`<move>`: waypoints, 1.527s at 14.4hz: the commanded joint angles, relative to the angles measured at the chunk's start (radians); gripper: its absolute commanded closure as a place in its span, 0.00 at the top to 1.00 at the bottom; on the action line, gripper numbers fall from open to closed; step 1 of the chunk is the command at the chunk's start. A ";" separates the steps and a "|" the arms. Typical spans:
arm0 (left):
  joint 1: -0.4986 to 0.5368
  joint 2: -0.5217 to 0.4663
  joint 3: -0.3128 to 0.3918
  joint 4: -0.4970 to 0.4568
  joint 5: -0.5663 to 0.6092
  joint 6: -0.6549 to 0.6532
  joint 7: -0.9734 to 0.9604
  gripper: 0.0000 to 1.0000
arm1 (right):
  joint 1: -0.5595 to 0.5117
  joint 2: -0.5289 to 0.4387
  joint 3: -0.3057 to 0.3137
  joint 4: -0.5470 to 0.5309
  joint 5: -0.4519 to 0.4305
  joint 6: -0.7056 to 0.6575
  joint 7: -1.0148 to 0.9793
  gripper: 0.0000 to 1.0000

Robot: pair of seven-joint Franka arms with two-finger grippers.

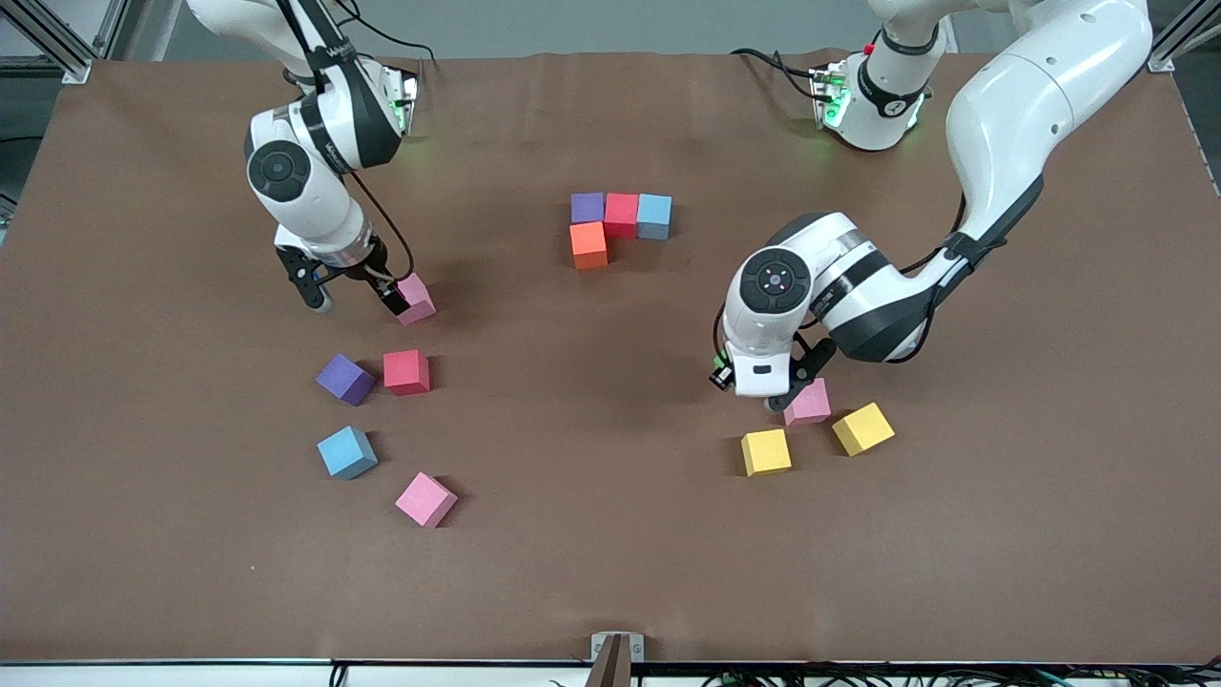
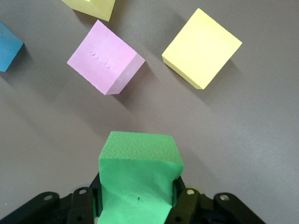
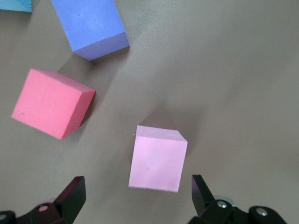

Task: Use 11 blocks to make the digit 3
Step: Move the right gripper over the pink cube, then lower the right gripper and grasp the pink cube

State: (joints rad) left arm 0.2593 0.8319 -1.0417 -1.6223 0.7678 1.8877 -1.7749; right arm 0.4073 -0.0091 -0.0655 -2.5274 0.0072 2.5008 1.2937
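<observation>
Next, my right gripper grabs the pink block by its opposite sides to extend the digit 3 from the orange block (image 1: pixel 589 245).
Four blocks touch at mid-table: purple (image 1: pixel 588 207), red (image 1: pixel 621 215) and light blue (image 1: pixel 654 216) in a row, with orange (image 1: pixel 589 245) under the purple one. My left gripper (image 1: pixel 784 393) (image 2: pixel 138 198) is shut on a green block (image 2: pixel 138 177), which the hand hides in the front view. It hangs low beside a pink block (image 1: pixel 808 402) (image 2: pixel 105 58). My right gripper (image 1: pixel 355 294) (image 3: pixel 138 181) is open and low at another pink block (image 1: pixel 415 299) (image 3: pixel 158 158), which lies ahead of and below its fingertips, not yet between them.
Two yellow blocks (image 1: pixel 766 451) (image 1: pixel 863 428) lie near the left gripper. Toward the right arm's end lie loose purple (image 1: pixel 344 379), red (image 1: pixel 406 371), light blue (image 1: pixel 346 452) and pink (image 1: pixel 425 499) blocks. The brown table (image 1: pixel 610 572) is bare nearest the front camera.
</observation>
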 commanded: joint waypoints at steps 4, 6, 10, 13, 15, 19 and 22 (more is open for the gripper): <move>0.008 -0.011 -0.006 -0.005 0.002 -0.045 0.003 0.27 | -0.012 0.103 0.003 -0.048 -0.061 0.159 0.018 1.00; 0.011 -0.011 -0.005 -0.005 -0.004 -0.045 0.003 0.27 | -0.012 0.136 0.003 -0.051 -0.061 0.196 0.018 1.00; 0.023 -0.011 -0.005 -0.004 -0.005 -0.059 0.006 0.27 | -0.012 0.156 0.003 -0.053 -0.061 0.208 0.018 0.95; 0.024 -0.011 -0.005 -0.005 -0.005 -0.067 0.005 0.27 | -0.012 0.159 0.003 -0.053 -0.061 0.208 0.018 0.74; 0.020 -0.010 -0.005 -0.005 -0.007 -0.096 0.000 0.27 | -0.007 0.159 0.004 -0.053 -0.061 0.205 0.018 0.67; 0.018 -0.010 -0.006 -0.005 -0.031 -0.114 -0.004 0.27 | 0.013 0.158 0.004 -0.051 -0.061 0.193 0.012 0.26; 0.008 -0.004 -0.005 -0.004 -0.031 -0.113 -0.006 0.27 | 0.069 0.158 0.006 -0.042 -0.062 0.190 0.000 0.01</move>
State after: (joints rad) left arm 0.2720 0.8322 -1.0404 -1.6265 0.7494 1.7929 -1.7750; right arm 0.4264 0.1539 -0.0638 -2.5616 -0.0444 2.6906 1.2871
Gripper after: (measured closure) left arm 0.445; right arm 0.445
